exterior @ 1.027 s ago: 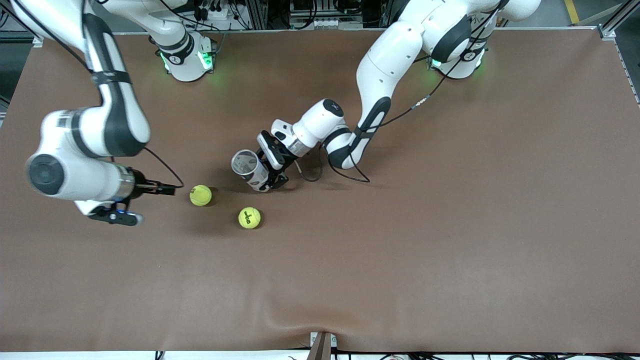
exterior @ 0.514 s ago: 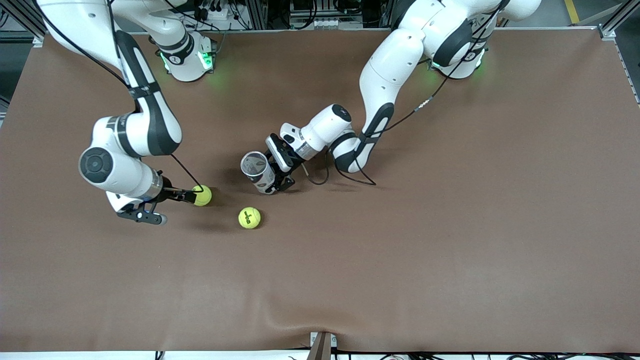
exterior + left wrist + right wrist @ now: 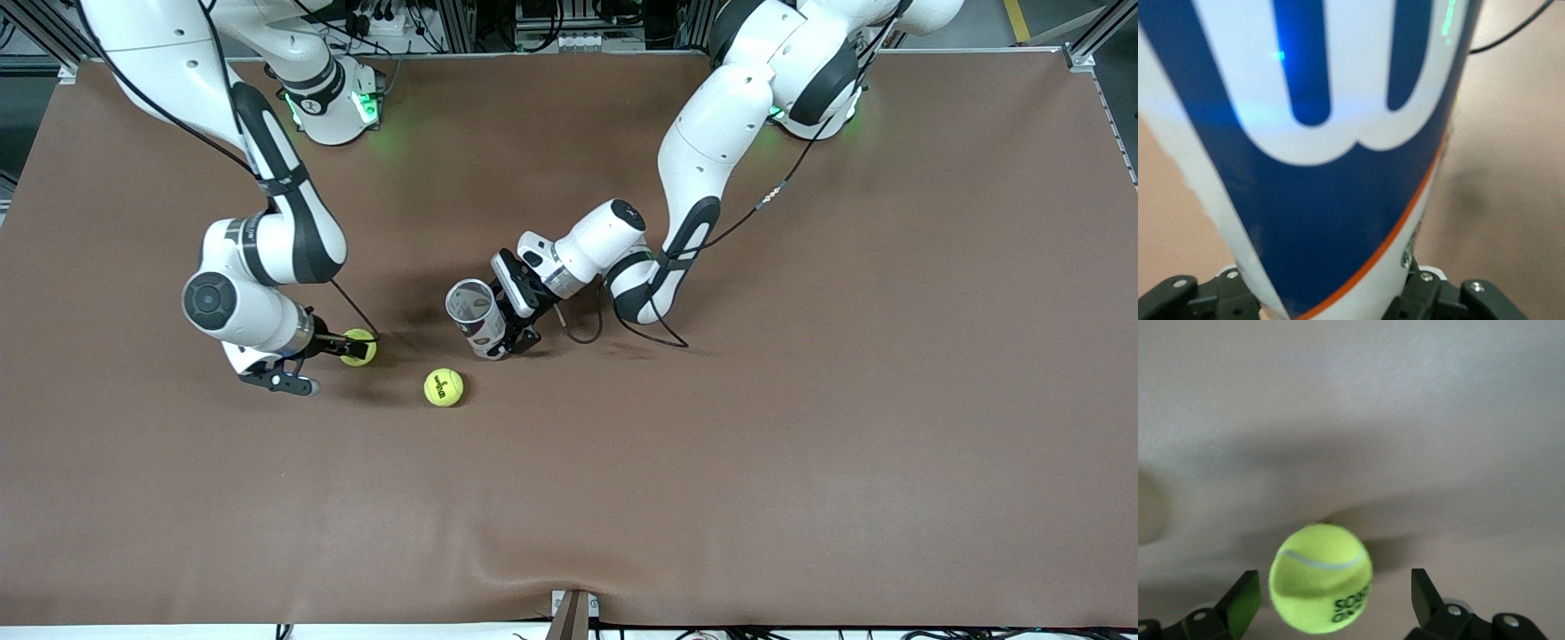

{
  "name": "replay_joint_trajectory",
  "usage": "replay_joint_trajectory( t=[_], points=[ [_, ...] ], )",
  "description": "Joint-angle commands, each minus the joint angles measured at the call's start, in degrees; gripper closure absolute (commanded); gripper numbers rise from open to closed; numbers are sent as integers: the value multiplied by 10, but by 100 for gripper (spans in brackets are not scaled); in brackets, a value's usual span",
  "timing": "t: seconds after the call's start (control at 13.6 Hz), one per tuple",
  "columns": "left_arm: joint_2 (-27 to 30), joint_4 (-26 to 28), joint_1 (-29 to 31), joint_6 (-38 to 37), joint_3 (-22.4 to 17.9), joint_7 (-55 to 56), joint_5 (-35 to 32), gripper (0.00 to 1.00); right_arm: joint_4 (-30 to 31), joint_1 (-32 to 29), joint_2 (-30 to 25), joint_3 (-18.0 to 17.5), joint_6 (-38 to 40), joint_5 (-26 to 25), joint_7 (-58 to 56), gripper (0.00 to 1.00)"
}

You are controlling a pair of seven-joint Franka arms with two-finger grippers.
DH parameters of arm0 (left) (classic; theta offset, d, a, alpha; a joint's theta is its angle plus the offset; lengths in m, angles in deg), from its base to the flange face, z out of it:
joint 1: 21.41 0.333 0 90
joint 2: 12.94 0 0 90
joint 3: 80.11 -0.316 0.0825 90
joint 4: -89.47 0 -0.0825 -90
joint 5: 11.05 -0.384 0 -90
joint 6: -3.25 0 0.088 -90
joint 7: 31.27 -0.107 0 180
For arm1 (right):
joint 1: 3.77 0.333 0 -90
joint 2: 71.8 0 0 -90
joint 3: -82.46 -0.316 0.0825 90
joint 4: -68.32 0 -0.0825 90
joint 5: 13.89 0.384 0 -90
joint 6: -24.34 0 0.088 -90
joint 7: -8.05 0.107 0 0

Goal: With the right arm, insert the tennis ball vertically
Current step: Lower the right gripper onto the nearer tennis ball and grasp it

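Note:
The tennis ball needs to go vertically into the ball can [image 3: 476, 318], so my right gripper will grip it by its sides next.
One tennis ball [image 3: 363, 349] lies on the brown table, and my right gripper [image 3: 347, 348] is open around it, low at the table. In the right wrist view this ball [image 3: 1321, 577] sits between the two fingertips [image 3: 1245, 603] with a gap on each side. A second tennis ball [image 3: 443, 388] lies loose, nearer the front camera. My left gripper [image 3: 503, 313] is shut on a ball can [image 3: 476, 318], which tilts with its open mouth up. The can's blue and white label [image 3: 1325, 167] fills the left wrist view.
The brown table cover [image 3: 800, 400] stretches wide toward the left arm's end and toward the front camera. A black cable [image 3: 587, 329] loops on the table by the left wrist. Both arm bases [image 3: 333, 107] stand along the table's back edge.
My right arm has swung in toward the ball and its open fingers now stand around it. My left arm has carried the can a little toward its own end of the table.

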Motion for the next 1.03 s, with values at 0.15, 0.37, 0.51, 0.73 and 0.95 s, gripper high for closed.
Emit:
replay_joint_trajectory(
  t=[0.15,0.37,0.51,0.73,0.95],
  points=[
    [12,30,10,-10,-2,3,-15,26,5,24,21,4,-31,26,13,0],
    [12,31,10,-11,-1,3,-15,26,4,24,35,4,-36,26,12,0],
    [12,34,12,-11,-1,2,-18,26,3,25,38,5,-37,25,12,23],
    [13,36,21,-11,0,2,-33,26,-1,17,32,5,-27,24,2,85],
    [15,36,22,-11,0,6,-43,24,-38,12,13,7,41,19,-4,100]
  ],
)
